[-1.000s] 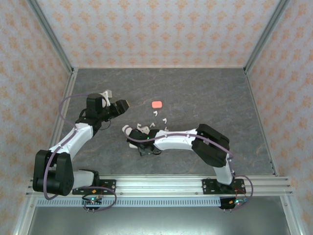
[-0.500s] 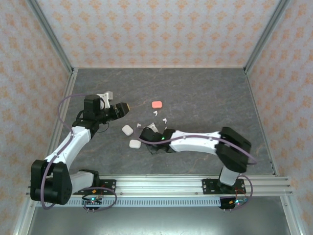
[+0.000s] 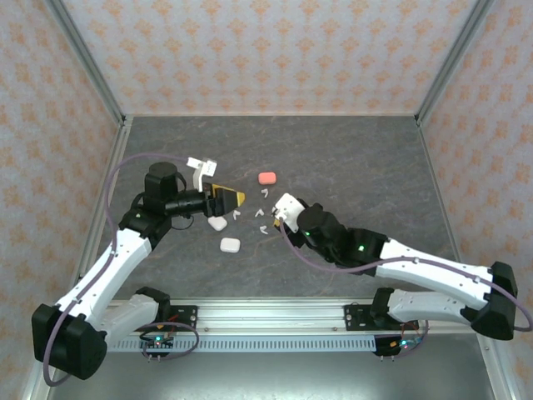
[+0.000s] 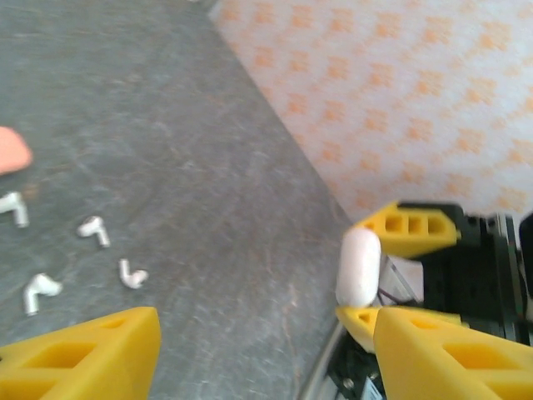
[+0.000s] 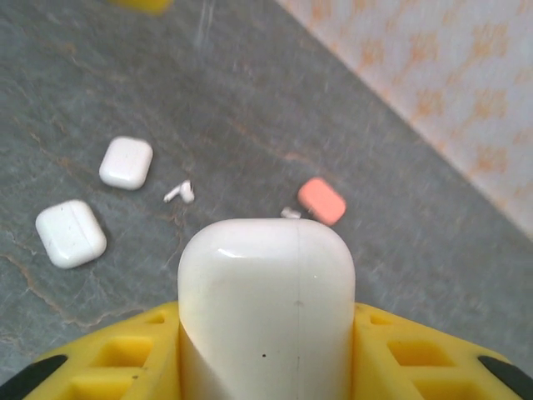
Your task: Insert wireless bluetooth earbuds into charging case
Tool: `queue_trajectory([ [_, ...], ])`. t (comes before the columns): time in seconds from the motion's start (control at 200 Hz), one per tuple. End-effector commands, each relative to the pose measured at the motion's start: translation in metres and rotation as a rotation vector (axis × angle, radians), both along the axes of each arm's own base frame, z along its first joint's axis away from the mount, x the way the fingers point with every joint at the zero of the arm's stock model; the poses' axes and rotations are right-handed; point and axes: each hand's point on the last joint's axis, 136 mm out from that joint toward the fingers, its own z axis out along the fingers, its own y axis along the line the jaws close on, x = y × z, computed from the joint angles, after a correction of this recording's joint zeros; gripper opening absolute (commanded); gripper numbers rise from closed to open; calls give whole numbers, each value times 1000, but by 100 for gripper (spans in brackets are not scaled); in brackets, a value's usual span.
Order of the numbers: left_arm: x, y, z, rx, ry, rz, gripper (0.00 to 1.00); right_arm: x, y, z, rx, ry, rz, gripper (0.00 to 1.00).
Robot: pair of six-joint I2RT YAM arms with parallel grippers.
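I need to grab the white charging case next with my left gripper by its body across its broad sides, so its lid stays free for putting in the earbuds.
My right gripper (image 5: 266,323) is shut on a white charging case (image 5: 266,300), closed and held upright above the table; from above the case (image 3: 287,206) hangs right of centre. In the left wrist view this case (image 4: 358,267) stands pinched between the right gripper's yellow fingers (image 4: 408,229). My left gripper (image 3: 226,198) is open and empty, pointing at the held case. Several white earbuds (image 3: 259,213) lie scattered on the dark table between the two grippers, and they show small in the left wrist view (image 4: 93,230) and the right wrist view (image 5: 179,193).
Two more white cases (image 3: 217,223) (image 3: 230,245) lie closed under and in front of my left gripper. A coral-orange case (image 3: 267,177) lies farther back, with an earbud (image 5: 290,213) beside it. Patterned walls enclose the table (image 3: 358,167).
My right arm swung right and back from the two white cases, carrying a white case up with it. My left gripper moved right, toward the middle.
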Motion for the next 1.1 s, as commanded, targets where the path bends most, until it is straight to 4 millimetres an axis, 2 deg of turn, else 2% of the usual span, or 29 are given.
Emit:
queue_trajectory([
  [0.0, -19, -18, 31, -35, -100, -116, 69, 1, -2, 22, -41, -129, 59, 43],
  [0.26, -33, -58, 42, -51, -133, -211, 69, -3, -5, 33, -93, -174, 107, 43],
  [0.48, -33, -86, 36, -42, -117, -268, 66, -6, -3, 37, -84, -178, 131, 43],
  [0.761, -37, -97, 27, -13, -113, -318, 57, -10, 1, 37, -54, -156, 151, 43],
  [1.096, -39, -102, 16, 17, -87, -349, 41, -12, 4, 40, -26, -145, 162, 43],
])
